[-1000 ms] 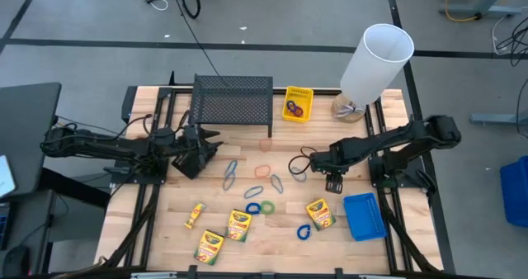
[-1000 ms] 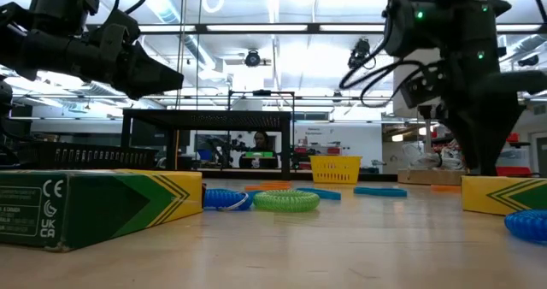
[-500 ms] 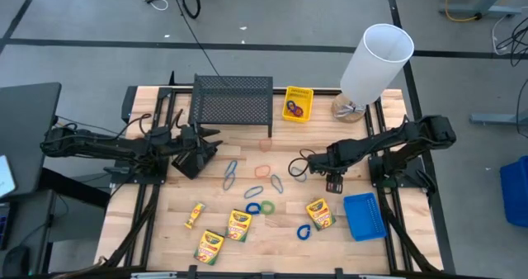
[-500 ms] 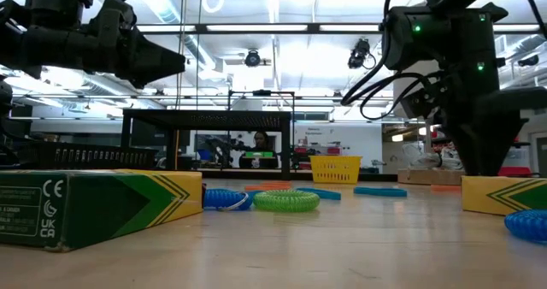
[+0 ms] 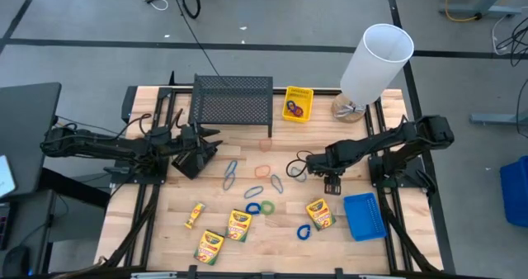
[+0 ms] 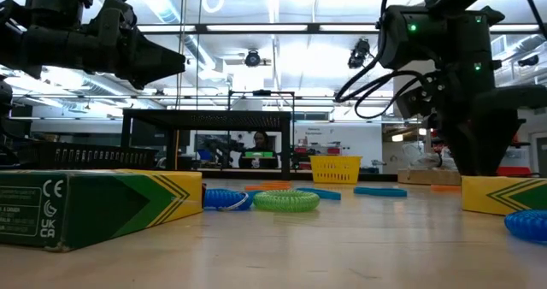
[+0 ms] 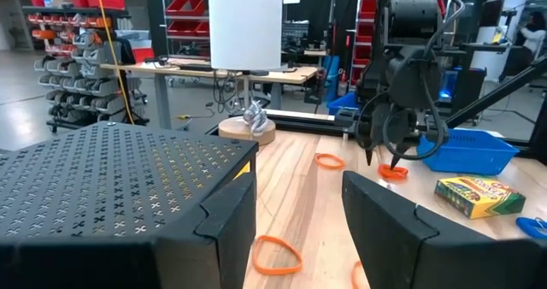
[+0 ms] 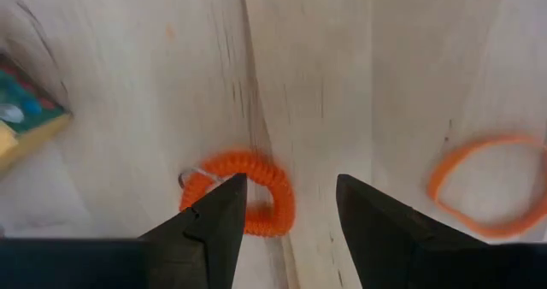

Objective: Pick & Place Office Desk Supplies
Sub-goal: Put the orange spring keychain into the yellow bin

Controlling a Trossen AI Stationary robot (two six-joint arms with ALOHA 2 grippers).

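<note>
The robot's right gripper will next grab the orange coiled loop by its coiled band (image 8: pixel 281 200) to sort it into the yellow bin.
My right gripper (image 5: pixel 330 184) points down, open, just above a small orange coiled loop (image 8: pixel 272 191) on the table. In the right wrist view (image 8: pixel 291 191) one finger covers part of the loop, and I see no touch. A second orange loop (image 8: pixel 487 186) lies beside it. A crayon box (image 5: pixel 319 214) and the blue bin (image 5: pixel 364 215) lie nearer the front. My left gripper (image 5: pixel 206 151) stands open and level in front of the wire rack, with nothing between its fingers (image 7: pixel 291 229). Other crayon boxes (image 5: pixel 239 224) and blue and green loops (image 5: pixel 267 206) lie mid-table.
A black wire-mesh rack (image 5: pixel 232 100) stands at the far left centre. The yellow bin (image 5: pixel 298 103), holding loops, is beside it. A tall white cylinder (image 5: pixel 375 60) rises at the far right. Loops lie on the wood between the two grippers.
My left gripper has risen a little.
</note>
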